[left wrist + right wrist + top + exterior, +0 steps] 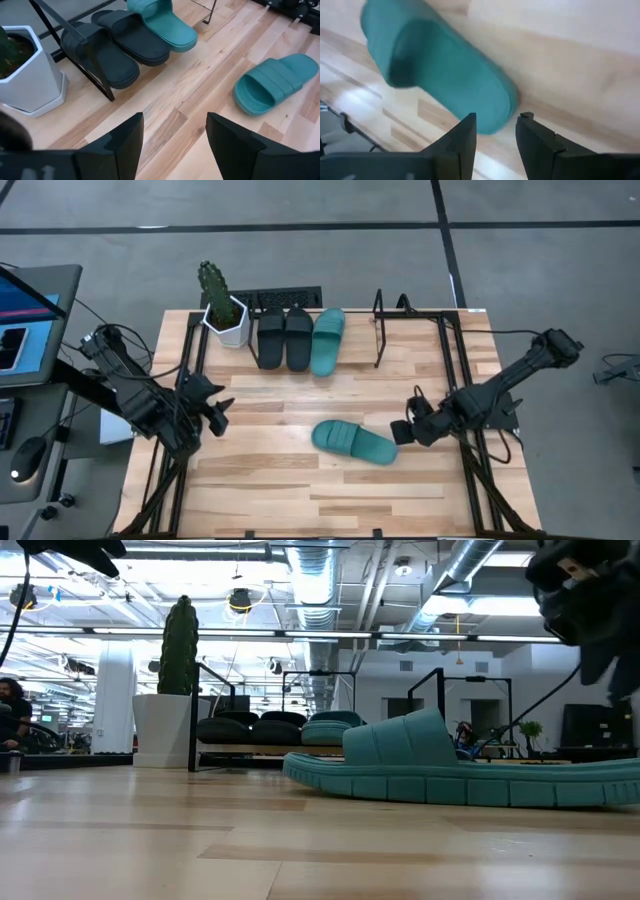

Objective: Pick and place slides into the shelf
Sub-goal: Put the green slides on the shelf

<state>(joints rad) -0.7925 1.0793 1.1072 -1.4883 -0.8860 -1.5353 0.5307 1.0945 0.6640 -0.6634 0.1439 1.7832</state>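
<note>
My right gripper grabs the teal slide on the wood by its heel end (383,451) next, to set it into the shelf beside its mate (327,343).
The shelf (378,340), a low rack of black rods at the table's far side, carries two black slides (284,337) and one teal slide (327,340), which rest side by side on its wooden board. A second teal slide (355,442) lies sole-down on the wood right of centre, also seen in the left wrist view (275,82). My right gripper (400,430) hovers open just past that slide's right-hand end (505,107), fingers slanting down, nothing between them. My left gripper (222,415) waits open at the table's left, raised and facing the shelf.
A white hexagonal pot with a cactus (228,320) stands at the shelf's left end. Black arm frames run along the table's left (175,470) and right (475,470) sides. A screen (30,320) stands off the table at the left. Bare wood lies in front of the shelf.
</note>
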